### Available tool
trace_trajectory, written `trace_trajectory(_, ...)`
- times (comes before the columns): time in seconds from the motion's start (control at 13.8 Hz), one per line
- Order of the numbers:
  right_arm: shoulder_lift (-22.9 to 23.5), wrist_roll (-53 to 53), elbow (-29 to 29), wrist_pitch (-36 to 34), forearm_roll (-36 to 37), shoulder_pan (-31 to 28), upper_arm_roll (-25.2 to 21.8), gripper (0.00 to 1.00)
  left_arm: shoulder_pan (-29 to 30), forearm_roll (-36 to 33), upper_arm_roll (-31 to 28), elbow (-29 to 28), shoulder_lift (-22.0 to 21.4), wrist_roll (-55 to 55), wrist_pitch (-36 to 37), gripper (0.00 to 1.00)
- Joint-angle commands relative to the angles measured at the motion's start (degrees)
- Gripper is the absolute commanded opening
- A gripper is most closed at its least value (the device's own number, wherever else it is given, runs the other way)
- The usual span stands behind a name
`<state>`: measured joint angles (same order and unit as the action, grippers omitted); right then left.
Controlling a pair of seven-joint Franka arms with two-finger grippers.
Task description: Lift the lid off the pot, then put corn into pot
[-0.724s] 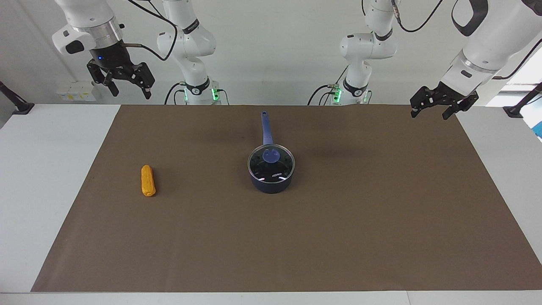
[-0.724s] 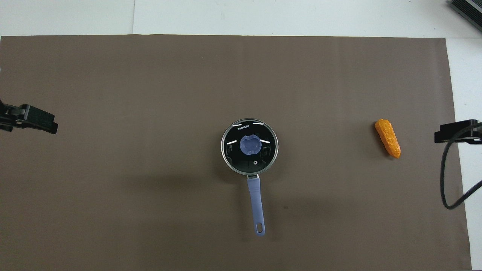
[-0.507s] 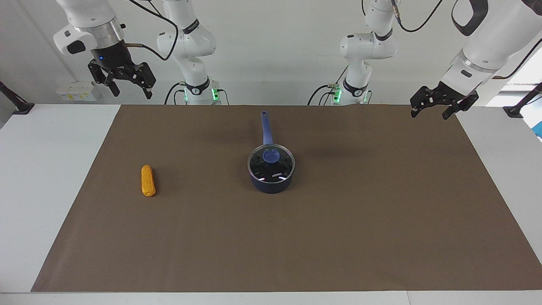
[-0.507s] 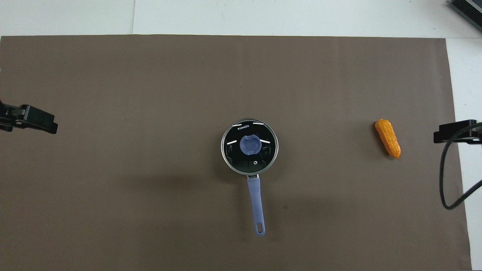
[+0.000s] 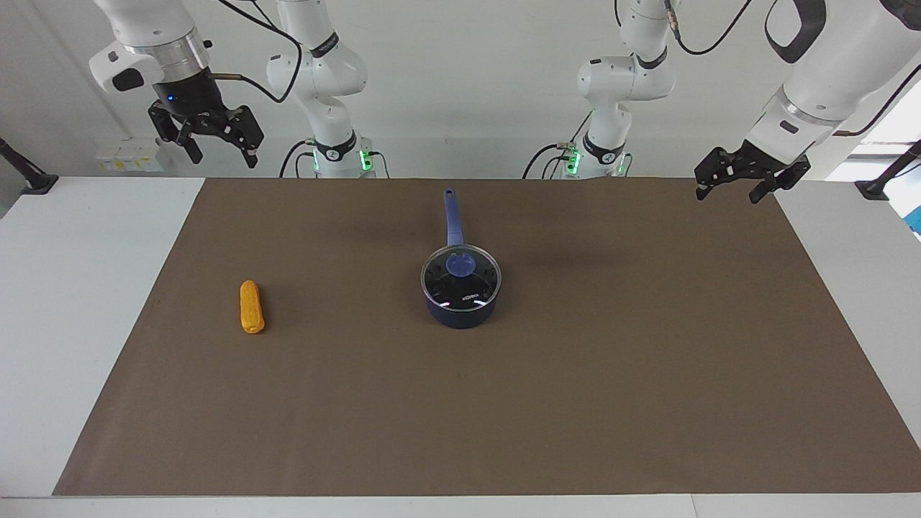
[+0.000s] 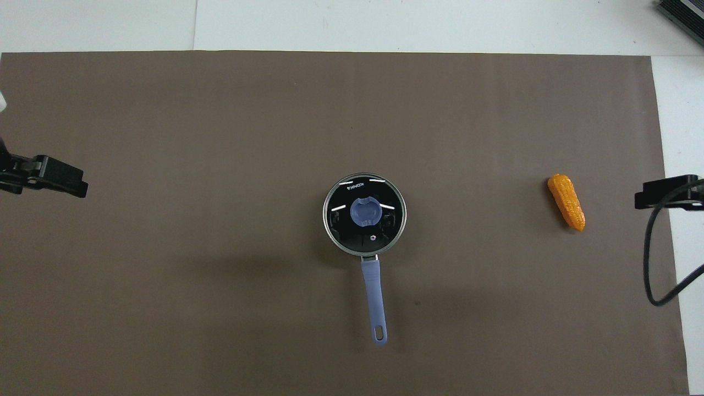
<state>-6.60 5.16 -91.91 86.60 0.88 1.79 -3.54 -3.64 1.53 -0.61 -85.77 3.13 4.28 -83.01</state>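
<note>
The glass lid is wide and flat across the pot [image 6: 364,250]. My left gripper should next hold it by its narrow blue knob [image 6: 366,212] to lift it.
The dark blue pot [image 5: 460,312] [image 6: 364,250] stands mid-table, its long handle [image 5: 452,216] [image 6: 374,300] pointing toward the robots. The glass lid [image 5: 476,283] [image 6: 344,223] with its blue knob [image 5: 460,265] [image 6: 365,212] sits on the pot. The orange-yellow corn [image 5: 251,306] [image 6: 566,202] lies on the mat toward the right arm's end. My right gripper [image 5: 219,146] [image 6: 668,192] is open and empty, raised over the mat's edge at that end. My left gripper [image 5: 728,188] [image 6: 58,180] is open and empty, raised over the mat's edge at its own end.
A brown mat [image 5: 575,374] [image 6: 220,137] covers most of the white table [image 5: 65,288] [image 6: 385,22]. A black cable [image 6: 654,258] hangs from the right arm over the mat's edge.
The left gripper has shifted slightly toward the middle of the table. The right gripper has barely moved. Pot, lid and corn have not moved.
</note>
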Motion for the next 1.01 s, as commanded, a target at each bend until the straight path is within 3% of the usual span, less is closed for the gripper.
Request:
trace_trajectory(0.0, -0.9, -1.5, -0.9, 0.8, -0.8, -0.6, 0.3, 1.0, -1.0, -0.8, 0.2, -5.2, -2.4, -0.1, -3.7, 1.0)
trace_trajectory(0.14, -0.3, -2.7, -2.5, 1.4, -0.9, -0.6, 0.3, 1.0, -1.8, -0.7, 0.3, -7.1, -2.4, -0.1, -5.5, 1.0)
trace_trajectory(0.43, 1.2, -12.3, -10.5, 15.1, -0.8, -2.1, 0.2, 1.0, -4.5, -0.7, 0.5, -12.4, -3.0, -0.8, -11.7, 1.0)
trace_trajectory(0.94, 17.2, -20.0, -13.7, 33.5, -0.9, -2.8, 0.2, 1.0, -12.5, -0.7, 0.4, -18.3, -1.0, -1.9, -21.6, 1.0)
